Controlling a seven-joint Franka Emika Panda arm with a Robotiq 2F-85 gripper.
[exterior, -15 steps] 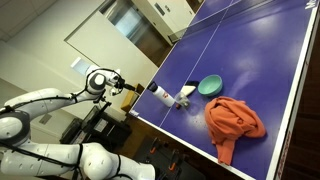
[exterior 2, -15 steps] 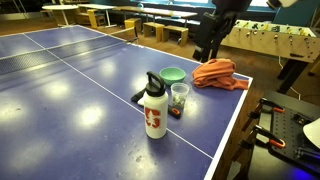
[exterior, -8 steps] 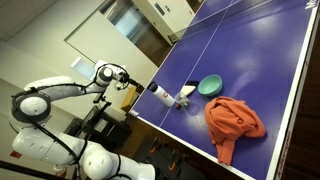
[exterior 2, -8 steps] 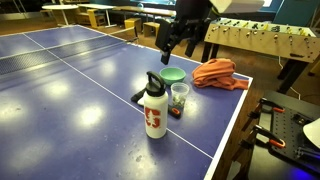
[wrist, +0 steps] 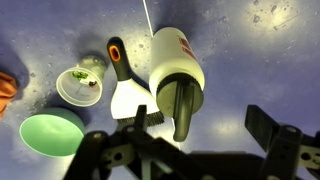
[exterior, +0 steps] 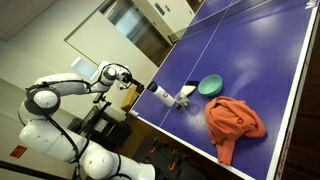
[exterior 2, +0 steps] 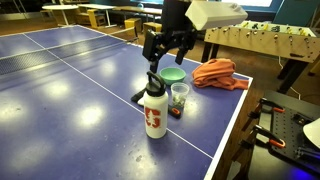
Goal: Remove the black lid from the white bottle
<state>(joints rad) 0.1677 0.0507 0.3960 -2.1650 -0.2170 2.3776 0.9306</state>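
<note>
The gripper grabs the black lid (exterior 2: 153, 82) from above by its raised top handle next, fingers across its narrow sides, to lift it off the white bottle.
The white bottle (exterior 2: 154, 115) stands upright on the blue table, with red marks on its side and the black lid (exterior 2: 153, 82) on top. It also shows in an exterior view (exterior: 159, 94). In the wrist view I look down on the bottle (wrist: 172, 55) and its lid (wrist: 183, 105). My gripper (exterior 2: 166, 58) hangs open and empty just above and slightly behind the lid. In the wrist view its fingers (wrist: 200, 128) stand wide apart with the lid between them near the left finger. The gripper also shows in an exterior view (exterior: 133, 86).
A clear cup (exterior 2: 179, 97) stands right beside the bottle, a teal bowl (exterior 2: 173, 74) behind it, and an orange cloth (exterior 2: 218, 72) further back. A brush with a black and orange handle lies beside the bottle. The table edge (exterior 2: 225, 140) is close.
My gripper has moved a little across and down, to just over the bottle. The bottle, cup and bowl have not moved.
</note>
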